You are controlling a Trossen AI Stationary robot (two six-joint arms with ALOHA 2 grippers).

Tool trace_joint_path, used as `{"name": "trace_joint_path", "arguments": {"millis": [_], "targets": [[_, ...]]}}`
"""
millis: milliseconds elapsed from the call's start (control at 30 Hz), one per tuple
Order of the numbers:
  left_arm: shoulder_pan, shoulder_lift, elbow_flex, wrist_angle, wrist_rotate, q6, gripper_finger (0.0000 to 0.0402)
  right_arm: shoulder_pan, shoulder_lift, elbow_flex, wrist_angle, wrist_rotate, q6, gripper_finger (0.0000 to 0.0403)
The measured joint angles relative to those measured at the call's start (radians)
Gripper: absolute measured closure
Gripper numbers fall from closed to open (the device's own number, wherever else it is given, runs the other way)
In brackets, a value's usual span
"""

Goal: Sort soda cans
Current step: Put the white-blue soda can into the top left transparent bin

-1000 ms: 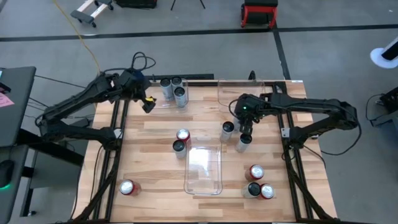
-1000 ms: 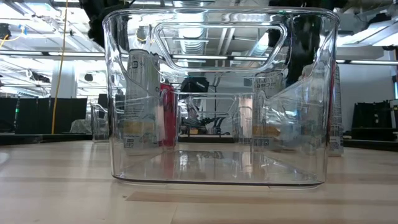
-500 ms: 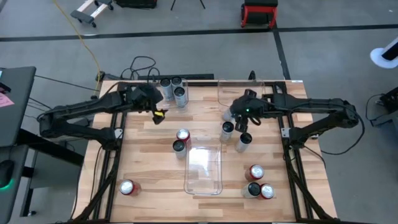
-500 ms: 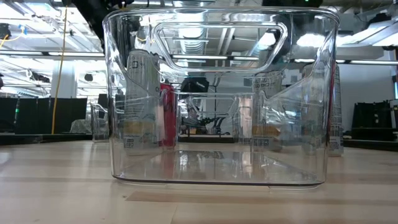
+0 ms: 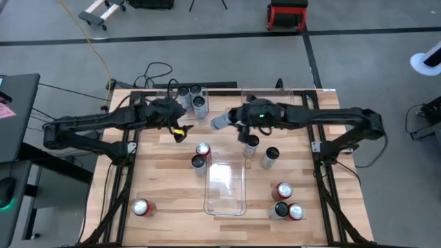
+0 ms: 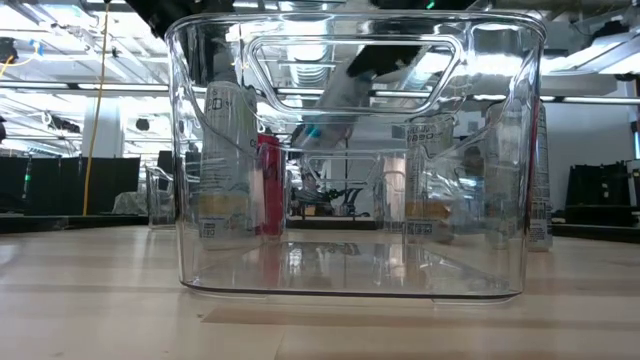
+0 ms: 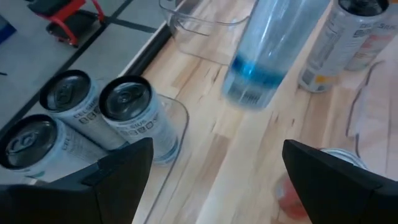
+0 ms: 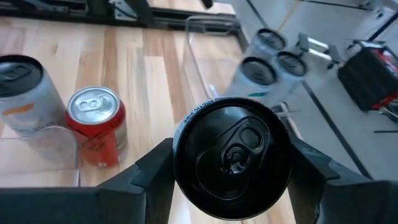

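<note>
The silver-grey soda can needs to be grabbed next by its lower body [image 5: 216, 124] [image 7: 262, 53] with my left gripper. Then it can be sorted into the bin of silver cans.
My right gripper [image 5: 231, 123] is shut on a silver-grey soda can with a blue band and a black top [image 8: 233, 158], held in the air over the table's far middle. The low view shows this can [image 6: 345, 95] slanting, seen through the clear bin. My left gripper [image 5: 179, 132] hangs open just left of it, with nothing between its fingers [image 7: 118, 180]. Three silver cans [image 5: 191, 98] stand in a clear bin at the far left. More red, dark and silver cans stand upright on the table. My right gripper pinches the can between its two fingers [image 8: 149, 180], on opposite sides of the body just below the black top's rim [image 8: 181, 134]. The fingers run along the can from its top end. The can [image 5: 219, 122] is clear of the table, tilted, its bottom toward the table's left.
An empty clear bin [image 5: 226, 187] lies at the near middle and another [image 5: 265, 100] at the far right. A red can [image 5: 202, 149] and a dark can [image 5: 198, 162] stand beside it, two more [image 5: 251, 143] [image 5: 269, 155] to its right, three at the near right [image 5: 283, 191], and one red can [image 5: 141, 207] at the near left.
My right gripper has gone up and toward the table's left, tipping from pointing down to nearly level, so the held can now slants with its bottom leftward. My left gripper has come from the far-left edge toward the table's middle and lower.
</note>
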Motion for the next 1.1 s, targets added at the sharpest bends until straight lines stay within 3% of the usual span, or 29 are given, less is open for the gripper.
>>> {"name": "trace_joint_path", "arguments": {"millis": [200, 367, 600, 967, 1100], "targets": [[-0.05, 0.0, -0.094, 0.123, 0.001, 0.004, 0.0047, -0.005, 0.13, 0.0, 0.154, -0.01, -0.043, 0.017], [-0.064, 0.001, -0.184, 0.251, 0.021, 0.127, 0.0047, -0.006, 0.197, 0.001, 0.297, -0.108, -0.102, 0.017], [-0.058, 0.001, -0.205, 0.39, 0.043, 0.203, 0.0047, -0.005, 0.299, 0.126, 0.321, -0.19, -0.07, 0.0169], [-0.057, 0.002, -0.205, 0.325, 0.023, 0.139, 0.0048, 0.006, 0.413, 0.283, 0.267, -0.192, -0.075, 0.0164], [-0.057, 0.002, -0.205, 0.302, 0.013, 0.115, 0.0074, 0.014, 0.414, 0.288, 0.262, -0.192, -0.076, 0.0164]]}}
